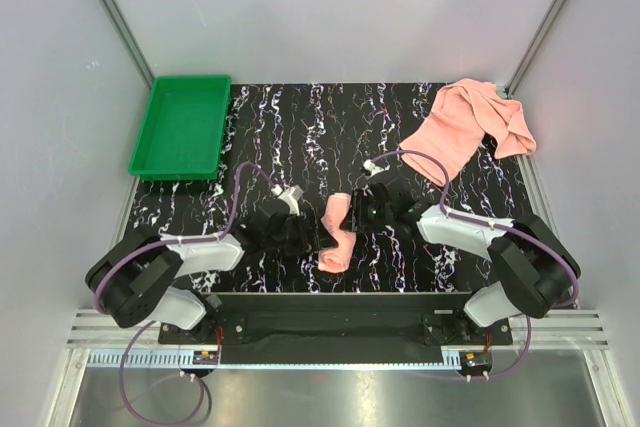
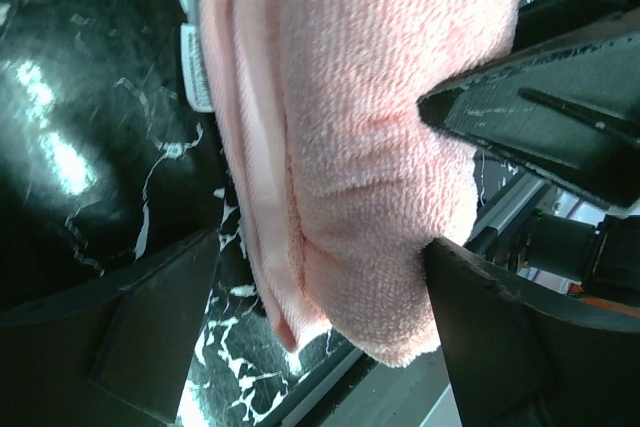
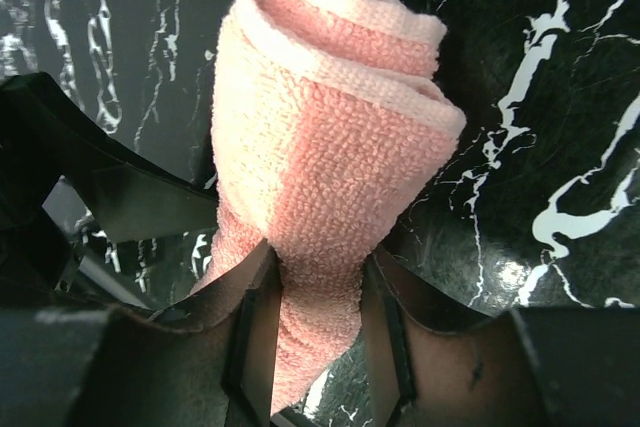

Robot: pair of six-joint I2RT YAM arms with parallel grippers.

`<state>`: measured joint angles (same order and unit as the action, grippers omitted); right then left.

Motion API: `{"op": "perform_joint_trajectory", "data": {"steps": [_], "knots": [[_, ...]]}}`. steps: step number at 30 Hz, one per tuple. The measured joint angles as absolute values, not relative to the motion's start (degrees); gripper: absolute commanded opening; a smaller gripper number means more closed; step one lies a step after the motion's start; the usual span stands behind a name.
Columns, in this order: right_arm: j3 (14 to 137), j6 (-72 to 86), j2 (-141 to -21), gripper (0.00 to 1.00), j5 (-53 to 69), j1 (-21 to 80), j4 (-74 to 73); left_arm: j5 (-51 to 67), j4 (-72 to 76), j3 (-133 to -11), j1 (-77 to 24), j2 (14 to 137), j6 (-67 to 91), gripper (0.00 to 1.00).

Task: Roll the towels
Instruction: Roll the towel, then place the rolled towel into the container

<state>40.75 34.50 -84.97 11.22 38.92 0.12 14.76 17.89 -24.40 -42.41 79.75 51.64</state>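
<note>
My left gripper grabs the rolled towel's near end [image 1: 336, 255] [image 2: 347, 269] across all its layers next, to set the towel, still rolled, in the tray.
One salmon-pink towel [image 1: 337, 234] lies rolled into a short bundle on the black marbled table, between my two grippers. My right gripper [image 1: 354, 213] is shut on its far end; in the right wrist view [image 3: 320, 267] the roll [image 3: 330, 127] is pinched tight between both fingers. My left gripper [image 1: 307, 238] is at its near end. In the left wrist view [image 2: 322, 252] the jaws straddle the roll [image 2: 360, 147]: the right finger [image 2: 500, 347] presses into it, and a gap shows at the left finger [image 2: 150, 347]. The second towel [image 1: 470, 127] lies crumpled at the back right.
A green tray [image 1: 182, 125] stands at the back left corner. The table's front edge and a metal rail [image 1: 340, 302] run just below the rolled towel. Grey walls close in the back and both sides.
</note>
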Motion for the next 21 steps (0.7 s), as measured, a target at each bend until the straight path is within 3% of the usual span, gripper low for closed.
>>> {"op": "perform_joint_trajectory", "data": {"steps": [7,12,14,15,18,21], "knots": [[44.2,32.8,-85.8,0.41,5.4,40.8,-4.6,16.7,22.0,-27.6,-42.7,86.2,50.8,0.77],[44.8,32.8,-86.3,0.41,4.1,40.9,-5.9,18.7,27.0,-27.6,-42.6,90.1,52.3,0.38],[44.8,32.8,-86.3,0.42,3.9,40.9,-5.9,19.3,28.7,-27.6,-42.5,91.3,52.8,0.27],[44.9,32.8,-86.3,0.42,3.7,40.9,-5.9,19.5,29.2,-27.5,-42.5,91.4,52.9,0.15],[45.3,32.8,-86.4,0.45,3.6,40.9,-6.2,19.7,29.9,-27.4,-42.4,91.6,53.2,0.0],[45.5,32.9,-86.5,0.56,3.5,40.9,-6.6,19.7,30.1,-27.4,-42.4,91.6,53.2,0.0]]}}
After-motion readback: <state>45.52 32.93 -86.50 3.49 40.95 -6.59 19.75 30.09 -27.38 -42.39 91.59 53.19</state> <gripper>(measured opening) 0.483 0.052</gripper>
